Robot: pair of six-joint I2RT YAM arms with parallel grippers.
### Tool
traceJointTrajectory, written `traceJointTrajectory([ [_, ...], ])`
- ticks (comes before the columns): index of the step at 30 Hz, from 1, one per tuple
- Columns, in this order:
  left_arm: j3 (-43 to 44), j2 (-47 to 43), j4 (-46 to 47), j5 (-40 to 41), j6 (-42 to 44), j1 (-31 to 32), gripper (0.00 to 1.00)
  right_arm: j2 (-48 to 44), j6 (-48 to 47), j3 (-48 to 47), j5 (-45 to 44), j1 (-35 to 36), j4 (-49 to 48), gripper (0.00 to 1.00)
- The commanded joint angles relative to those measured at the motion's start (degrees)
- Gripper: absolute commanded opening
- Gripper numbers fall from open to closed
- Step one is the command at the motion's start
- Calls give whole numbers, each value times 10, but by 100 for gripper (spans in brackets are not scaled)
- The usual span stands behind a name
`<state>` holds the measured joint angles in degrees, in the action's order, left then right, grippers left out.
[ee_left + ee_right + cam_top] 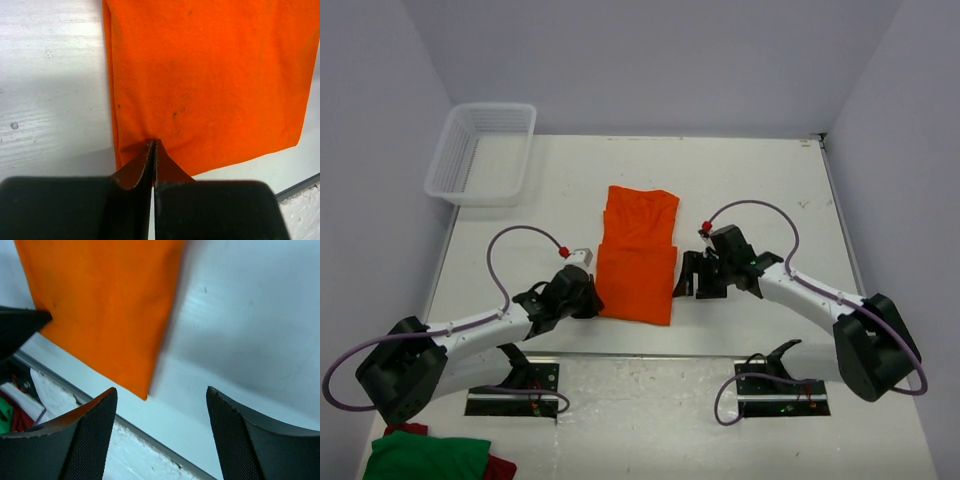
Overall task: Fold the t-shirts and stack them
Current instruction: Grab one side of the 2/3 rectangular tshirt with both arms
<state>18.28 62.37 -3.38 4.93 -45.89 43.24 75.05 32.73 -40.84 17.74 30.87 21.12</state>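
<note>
My right gripper grabs the orange t-shirt by its loose near corner point(665, 319) point(142, 390) next, opposite my left gripper, to fold the orange t-shirt's near edge over evenly.
One bright orange t-shirt point(638, 260) lies folded into a long rectangle in the middle of the table. It also shows in the left wrist view point(210, 75) and the right wrist view point(110, 305). My left gripper point(588, 292) is at its near left corner. In the left wrist view the gripper point(153, 142) has its jaws pressed together on the shirt's near edge, and the fabric puckers slightly at the tips. My right gripper point(685, 283) is beside the shirt's near right corner. In the right wrist view the gripper point(160, 390) is wide open and empty above bare table.
A white mesh basket point(483, 152) stands at the far left of the table. Green and red cloth point(425, 458) lies off the table at the near left. The table's near edge rail point(100, 407) runs just below the shirt.
</note>
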Motion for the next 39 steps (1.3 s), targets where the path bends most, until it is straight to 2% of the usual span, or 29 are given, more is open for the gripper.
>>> traceJointTrajectory([
  [1,3,7,-12,5,-21,16,0,-46,55,78,53,4,-107,72],
  [6,4,7,-13,15,-32,29,0,-53,89,139,63,7,-171,64],
  [11,6,7,-18,21,-41,43,0,-46,128,165,63,24,-208,48],
  [16,10,4,-24,27,-46,51,0,-31,163,201,53,55,-265,47],
  [24,18,9,-28,30,-43,54,0,-31,211,231,21,99,-294,47],
  [27,18,11,-27,30,-43,55,0,-23,214,233,17,99,-299,44],
  [34,12,8,-27,32,-43,58,0,-2,227,239,-1,104,-321,32],
  [39,11,7,-27,32,-42,59,0,25,224,230,-6,105,-329,15],
])
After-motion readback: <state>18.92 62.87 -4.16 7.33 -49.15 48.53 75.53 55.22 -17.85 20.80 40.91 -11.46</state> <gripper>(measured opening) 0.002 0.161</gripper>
